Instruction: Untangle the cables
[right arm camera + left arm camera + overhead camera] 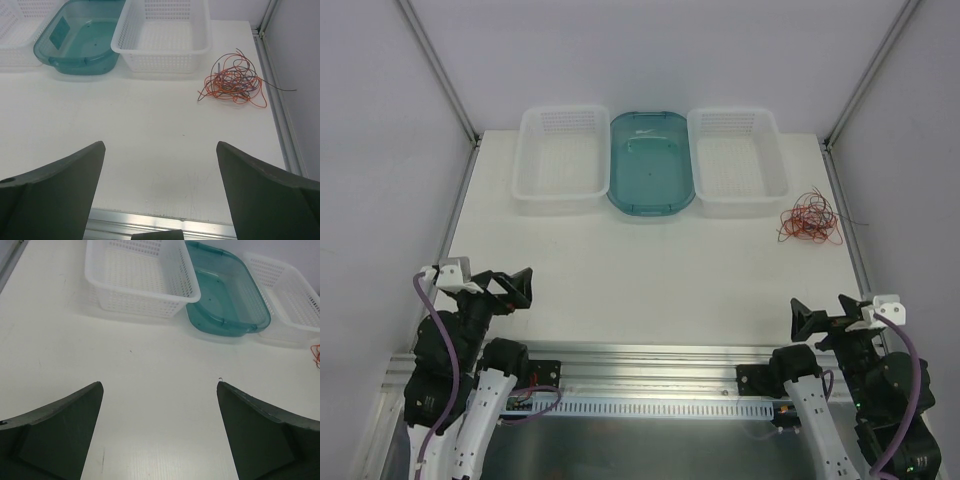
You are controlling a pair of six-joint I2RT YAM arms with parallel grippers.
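I need to grab the cables across the bundle's middle (810, 218) (233, 82) with my right gripper next, so that loose ends stay free for my left gripper to untangle.
The cables (807, 220) lie in one tangled bundle of thin red-orange, dark brown and black-blue wires at the right side of the table, by the front right corner of the right basket. In the right wrist view the cables (232, 80) sit far ahead and to the right. A small bit of them shows at the right edge of the left wrist view (316, 355). My left gripper (517, 288) is open and empty near the front left. My right gripper (802, 320) is open and empty near the front right, well short of the bundle.
At the back stand a white basket (560, 195), a teal tub (652, 203) and a second white basket (738, 200) in a row. A metal rail (650, 355) runs along the table's near edge. Frame posts (845, 190) bound the right side.
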